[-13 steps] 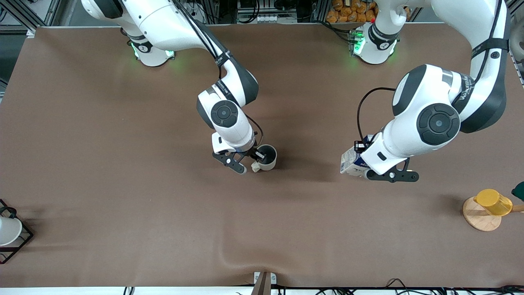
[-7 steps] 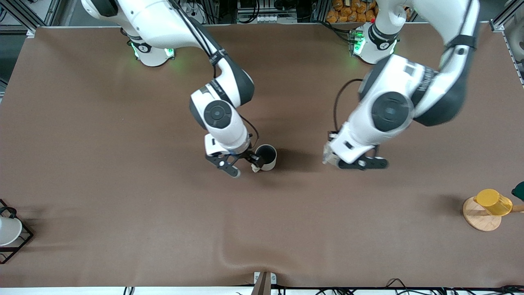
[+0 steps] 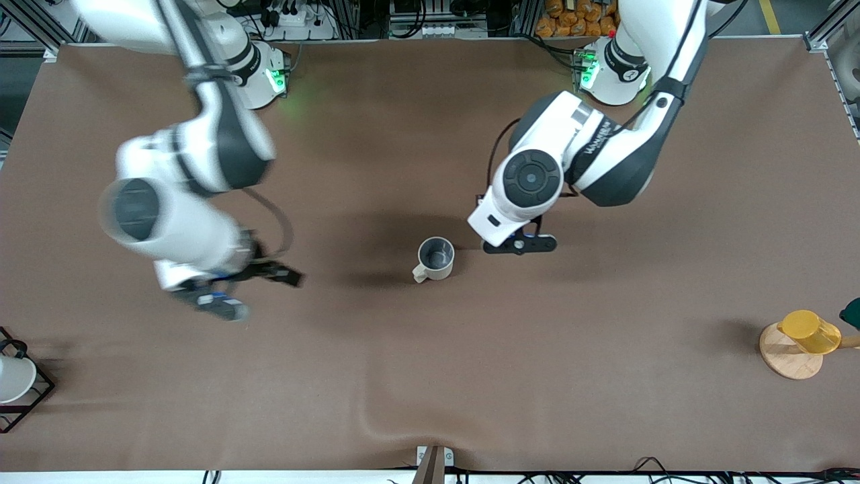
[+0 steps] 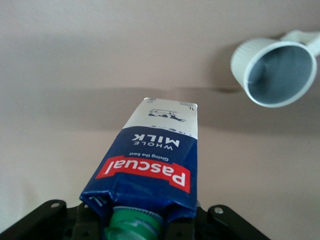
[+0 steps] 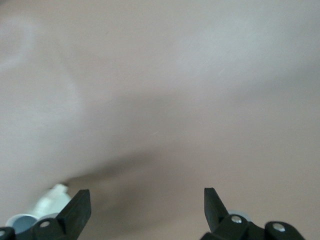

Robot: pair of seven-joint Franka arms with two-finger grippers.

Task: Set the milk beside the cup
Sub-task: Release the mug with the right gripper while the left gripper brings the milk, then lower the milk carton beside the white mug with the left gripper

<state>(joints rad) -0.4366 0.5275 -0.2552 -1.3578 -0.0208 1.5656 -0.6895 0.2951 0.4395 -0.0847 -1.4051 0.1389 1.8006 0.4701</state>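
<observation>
My left gripper holds the milk and should keep holding it, moving about 13 cm across toward the cup and about 10 cm down, before it lets go at the spot beside the cup. The milk's white base [image 4: 165, 112] hangs short of that spot in my left wrist view.
The beige cup [image 3: 435, 259] stands upright on the brown table, its handle toward the front camera. It also shows in the left wrist view [image 4: 274, 72]. My left gripper [image 3: 521, 243] is still a short way from the cup, toward the left arm's end, and is shut on the milk [image 4: 150, 165]. This is a dark blue carton with a green cap and a red label strip. In the front view the wrist hides the milk. My right gripper [image 3: 259, 292] is open and empty over bare table, well toward the right arm's end. In the right wrist view, part of the cup [image 5: 50, 202] shows by one finger.
A yellow cup [image 3: 809, 331] hangs on a wooden mug tree at the left arm's end. A white cup in a black wire rack [image 3: 27, 396] stands at the right arm's end. The table cover has a wrinkle [image 3: 376, 410] near the front edge.
My right gripper has left the cup and swung away toward the right arm's end. My left gripper has carried the milk across to a short way from the cup.
</observation>
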